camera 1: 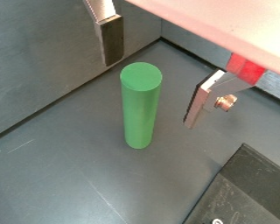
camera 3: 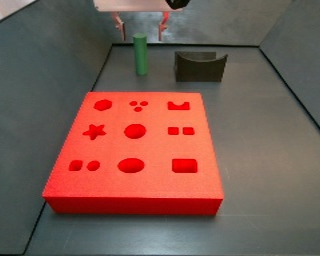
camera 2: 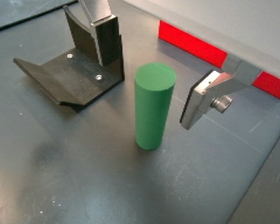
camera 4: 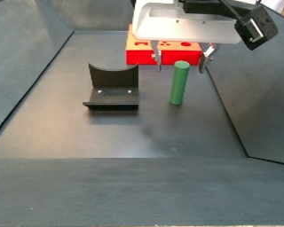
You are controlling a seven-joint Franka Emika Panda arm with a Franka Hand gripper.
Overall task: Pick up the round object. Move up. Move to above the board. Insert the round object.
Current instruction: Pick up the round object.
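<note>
Next, my gripper picks up the green round object by its upper end to fit it into the board's round hole.
The round object, a slim green peg, stands upright on the grey floor and shows in both wrist views and both side views. My gripper is open just above it. Its fingers stand on either side of the peg's top, and neither touches it. The gripper also shows from the sides. The red board with shaped cut-outs lies flat on the floor, apart from the peg. The gripper partly hides it in a side view.
The dark fixture stands beside the peg and shows in another side view and in a wrist view. Grey walls enclose the floor.
</note>
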